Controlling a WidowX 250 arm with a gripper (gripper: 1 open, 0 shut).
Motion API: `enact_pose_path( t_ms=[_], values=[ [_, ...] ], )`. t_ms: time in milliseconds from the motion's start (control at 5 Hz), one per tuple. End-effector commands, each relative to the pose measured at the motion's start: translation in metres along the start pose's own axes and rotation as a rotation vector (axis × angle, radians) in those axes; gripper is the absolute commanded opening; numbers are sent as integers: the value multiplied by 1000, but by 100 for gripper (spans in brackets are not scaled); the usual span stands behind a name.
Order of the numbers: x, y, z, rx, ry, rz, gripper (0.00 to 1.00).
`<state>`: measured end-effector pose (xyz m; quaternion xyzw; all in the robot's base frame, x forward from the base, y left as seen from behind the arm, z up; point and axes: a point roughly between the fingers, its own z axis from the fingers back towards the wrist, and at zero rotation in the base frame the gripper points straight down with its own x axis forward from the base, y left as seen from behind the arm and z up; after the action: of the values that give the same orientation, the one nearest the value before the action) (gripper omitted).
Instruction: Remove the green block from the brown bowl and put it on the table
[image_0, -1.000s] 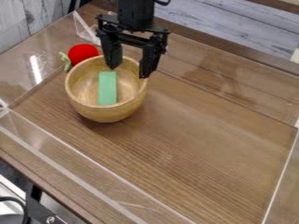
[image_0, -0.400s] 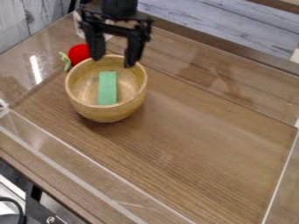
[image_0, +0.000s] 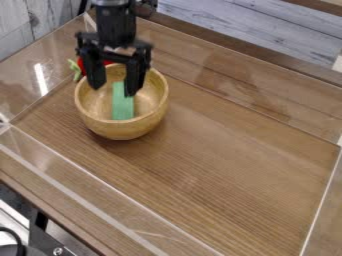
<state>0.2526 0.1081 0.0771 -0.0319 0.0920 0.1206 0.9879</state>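
The robot's gripper needs to move the green block out of the brown bowl (image_0: 120, 122) onto the table, so it should grab the block by an end of its long body (image_0: 124, 85).
The green block (image_0: 123, 104) lies flat inside the brown bowl (image_0: 120, 122), which sits on the table (image_0: 227, 150) at the left. My gripper (image_0: 116, 82) hangs open just above the bowl, pointing down, one black finger over the bowl's left rim and the other over the block's far end. Nothing is between the fingers. The gripper hides the block's far tip.
A red round object (image_0: 91, 66) with a green leaf sits behind the bowl at the left, partly hidden by the gripper. Clear acrylic walls (image_0: 27, 110) border the table on the left and front.
The gripper has moved left and down, from over the bowl's far right rim to above the bowl's middle. It stayed open. The block and bowl have not moved.
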Motion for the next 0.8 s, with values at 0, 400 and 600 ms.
enact_pose_path(
  t_ms=[0,400,600],
  values=[
    [7,-1,16,-25,-54,125,100],
    [2,-4,8,-51,-43,255,100],
    [-4,-2,-2,-58,-44,307,100]
  ],
)
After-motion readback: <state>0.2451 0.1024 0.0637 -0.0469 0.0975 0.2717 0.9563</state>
